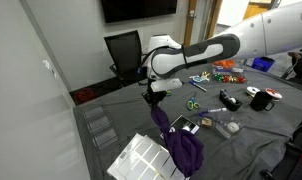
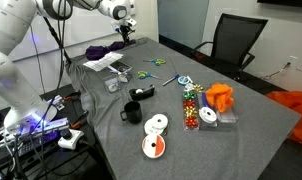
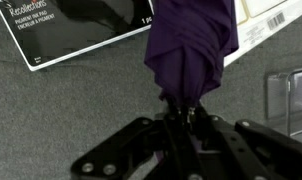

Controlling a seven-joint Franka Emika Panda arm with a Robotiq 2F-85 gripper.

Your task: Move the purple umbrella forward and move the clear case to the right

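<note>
The umbrella's lower fabric spreads past the white tray's edge, so my gripper now keeps hold of the purple umbrella. It should move about 9 cm outward and about 6 cm to the right before letting go, so that the umbrella's wide end lies across the tray.
My gripper is shut on a gathered cloth end of the purple umbrella, whose bunched purple fabric fills the top middle of the wrist view. In an exterior view the gripper hangs above the grey table and the umbrella droops from it down to the cloth. The umbrella lies at the table's far end below the gripper. A see-through box, apparently the clear case, lies on the cloth at the wrist view's right edge, cut off by the frame.
A dark glossy slab with a white label lies beside the umbrella. A white sheet of stick-on labels sits near the table corner. Scissors, a black mug, discs and coloured clutter spread over the table. A black chair stands behind.
</note>
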